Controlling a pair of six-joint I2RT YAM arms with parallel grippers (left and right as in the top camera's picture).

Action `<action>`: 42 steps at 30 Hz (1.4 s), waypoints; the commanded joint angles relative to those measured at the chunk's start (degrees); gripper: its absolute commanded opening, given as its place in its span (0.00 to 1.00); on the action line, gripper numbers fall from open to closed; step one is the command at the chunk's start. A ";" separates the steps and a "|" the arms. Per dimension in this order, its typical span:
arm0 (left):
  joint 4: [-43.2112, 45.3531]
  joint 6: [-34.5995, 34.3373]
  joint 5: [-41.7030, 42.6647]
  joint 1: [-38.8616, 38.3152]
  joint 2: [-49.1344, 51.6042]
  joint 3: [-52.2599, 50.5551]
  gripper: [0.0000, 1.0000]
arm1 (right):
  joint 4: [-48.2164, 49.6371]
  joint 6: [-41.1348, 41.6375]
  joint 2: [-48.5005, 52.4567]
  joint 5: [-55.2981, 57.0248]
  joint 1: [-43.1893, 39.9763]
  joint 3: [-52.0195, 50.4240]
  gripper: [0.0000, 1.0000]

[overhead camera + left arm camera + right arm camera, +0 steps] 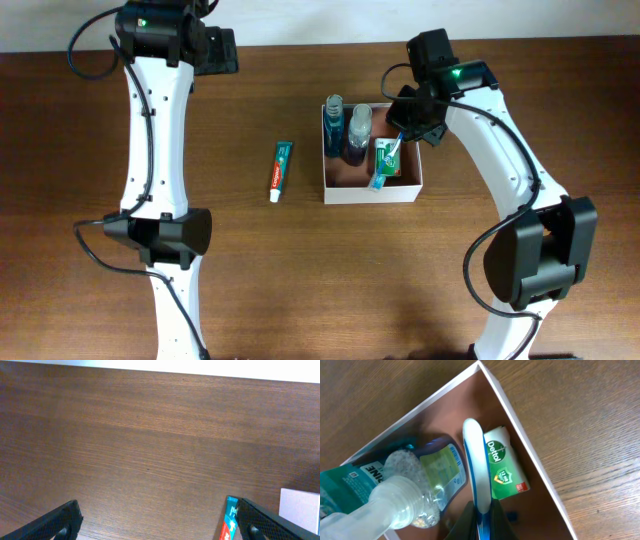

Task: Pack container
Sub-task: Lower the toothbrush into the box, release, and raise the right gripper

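Observation:
My right gripper will open now. Below my fingertips, the toothbrush's lower end [472,429] points into the container's pinkish-brown inside, so the toothbrush would settle there if released.
The container [372,193], a square white-walled box with a pinkish-brown inside, stands mid-table. In it are a blue mouthwash bottle [437,467], a clear-capped bottle [395,502] and a green Dettol soap [504,471]. My right gripper [483,519] hovers over the box's far right corner [408,128], shut on the handle of a blue-and-white toothbrush [475,460] that slants down over the soap [379,180]. A red-and-teal toothpaste tube [281,170] lies on the table left of the box. My left gripper [157,505] is open over bare wood at the far left [225,50], holding nothing.
The brown wooden table [100,150] surrounds everything. In the left wrist view the toothpaste tube [230,520] and a white corner of the box [300,507] show beside the right finger [270,522]. The two arm bases stand at the near edge.

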 commanded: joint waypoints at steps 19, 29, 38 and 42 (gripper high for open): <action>-0.07 -0.52 0.42 0.20 -0.63 0.66 0.99 | -0.74 2.08 0.13 -2.47 -0.39 0.57 0.39; -0.04 -0.52 0.44 0.20 -0.63 0.66 0.99 | -9.01 -0.28 -3.96 -2.49 -12.13 1.11 0.59; -0.07 -0.52 0.44 0.17 -0.63 0.66 0.99 | -15.17 -28.17 -4.35 -2.25 -22.84 1.09 0.99; -0.07 -0.52 0.44 0.17 -0.63 0.66 0.99 | -17.84 -42.42 -4.35 -0.92 -25.09 0.85 0.99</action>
